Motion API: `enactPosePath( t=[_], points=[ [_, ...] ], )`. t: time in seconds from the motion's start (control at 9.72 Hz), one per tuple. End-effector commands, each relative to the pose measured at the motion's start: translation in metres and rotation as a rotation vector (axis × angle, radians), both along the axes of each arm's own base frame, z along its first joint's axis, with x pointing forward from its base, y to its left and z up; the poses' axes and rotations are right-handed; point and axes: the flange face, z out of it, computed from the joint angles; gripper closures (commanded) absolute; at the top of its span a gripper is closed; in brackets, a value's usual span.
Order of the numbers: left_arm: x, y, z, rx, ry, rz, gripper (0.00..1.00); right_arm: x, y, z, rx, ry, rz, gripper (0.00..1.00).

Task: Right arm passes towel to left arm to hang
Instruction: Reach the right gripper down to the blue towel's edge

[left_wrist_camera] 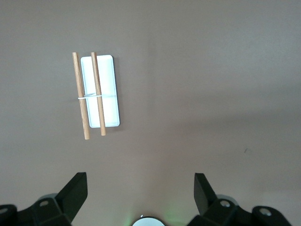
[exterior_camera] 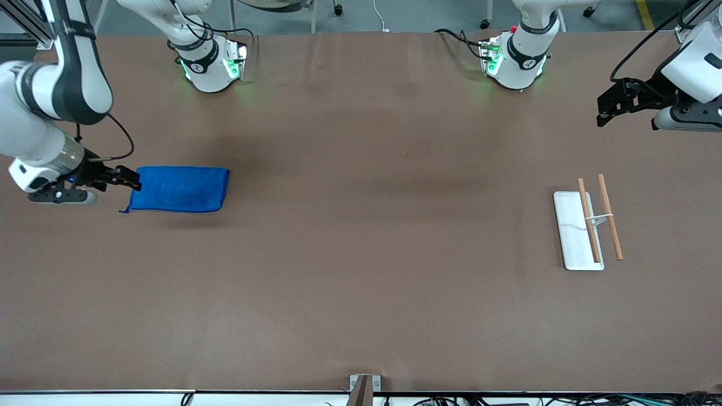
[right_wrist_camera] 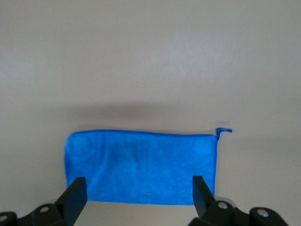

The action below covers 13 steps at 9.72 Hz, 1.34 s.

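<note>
The blue towel has to pass to the left arm, so the robot's right gripper should grab it by its long edge point(exterior_camera: 184, 168) point(right_wrist_camera: 141, 203) opposite the thread tag.
The towel point(exterior_camera: 180, 189) is a bright blue folded cloth lying flat on the brown table toward the right arm's end, with a small thread tag at one corner. It also shows in the right wrist view point(right_wrist_camera: 141, 167). My right gripper point(exterior_camera: 128, 178) is open and empty, up in the air above the towel, midway along its long side. My left gripper point(exterior_camera: 609, 110) is open and empty, held high over the left arm's end of the table. The white tray point(exterior_camera: 572, 231) with two wooden rods point(exterior_camera: 588, 220) lies on the table there, and shows in the left wrist view point(left_wrist_camera: 109, 92).
The brown table point(exterior_camera: 366, 237) stretches wide between the towel and the tray. The two arm bases point(exterior_camera: 211, 67) stand along the table's edge farthest from the front camera.
</note>
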Motion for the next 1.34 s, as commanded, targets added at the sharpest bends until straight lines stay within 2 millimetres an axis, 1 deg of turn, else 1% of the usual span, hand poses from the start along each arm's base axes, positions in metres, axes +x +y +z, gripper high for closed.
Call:
enactPosePath(
  t=[0.0, 0.1, 0.21, 0.41, 0.51, 0.82, 1.03, 1.13, 1.23],
  points=[
    [0.006, -0.004, -0.015, -0.008, 0.04, -0.01, 0.0, 0.001, -0.011, -0.057, 0.012, 0.075, 0.012, 0.02],
    [0.006, 0.002, -0.017, -0.01, 0.048, -0.011, 0.0, -0.001, -0.015, -0.076, 0.016, 0.099, 0.002, 0.02],
    [0.008, 0.004, -0.019, -0.012, 0.053, -0.006, 0.0, -0.006, -0.014, -0.091, 0.018, 0.116, 0.003, 0.02],
    [0.016, 0.007, -0.03, -0.013, 0.071, -0.004, 0.0, -0.018, -0.01, -0.126, 0.004, 0.077, 0.005, 0.02],
    [0.019, 0.008, -0.021, -0.015, 0.051, -0.004, 0.0, -0.027, -0.006, -0.138, 0.003, 0.077, 0.009, 0.02],
    [0.024, -0.002, -0.032, -0.017, 0.071, -0.017, 0.0, -0.046, 0.003, -0.157, 0.002, 0.076, 0.019, 0.06],
    [0.024, -0.006, -0.031, -0.018, 0.07, -0.026, 0.0, -0.057, 0.011, -0.174, -0.007, 0.051, 0.028, 0.08],
    [0.022, -0.016, -0.029, -0.016, 0.065, -0.029, 0.0, -0.059, 0.013, -0.176, -0.008, 0.05, 0.033, 0.09],
    [0.026, -0.018, -0.025, -0.018, 0.053, -0.041, 0.0, -0.061, 0.014, -0.18, -0.007, 0.059, 0.031, 0.1]
  ],
)
